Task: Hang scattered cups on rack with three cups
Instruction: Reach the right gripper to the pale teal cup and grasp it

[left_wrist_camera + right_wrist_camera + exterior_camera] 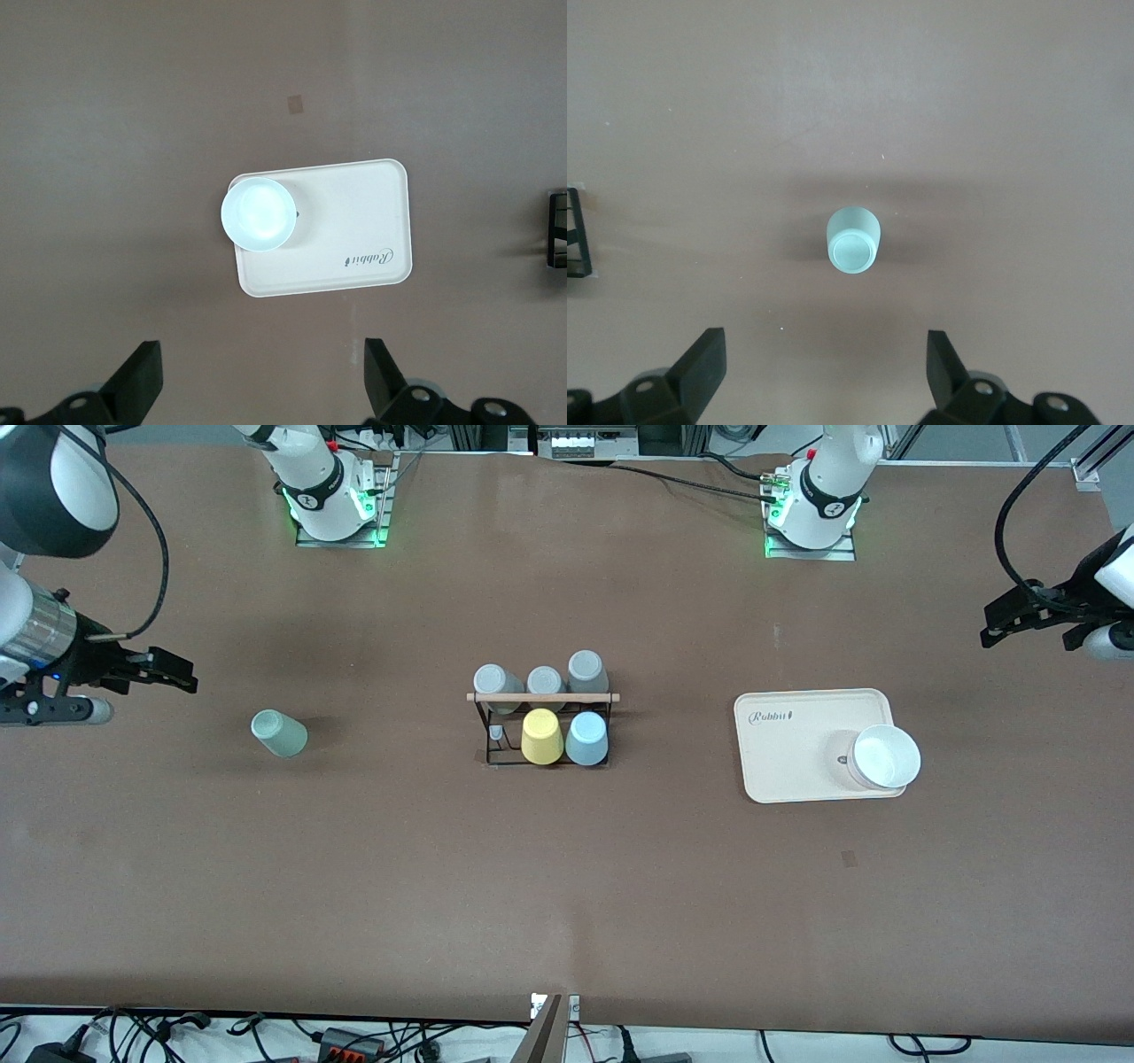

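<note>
The pale mint-green cup needs to hang on the rack beside the yellow cup, so my right gripper should next grab it by its closed base end.
The black wire rack with a wooden rod stands mid-table. A light blue cup hangs on it mouth down, beside a yellow cup; three grey cups fill its row nearer the robots. A pale mint-green cup stands alone on the table toward the right arm's end. My right gripper hovers open and empty, high up beside that cup. My left gripper waits open and empty, high over the left arm's end of the table.
A cream tray lies between the rack and the left arm's end, with a white bowl on its corner. An edge of the rack shows in both wrist views.
</note>
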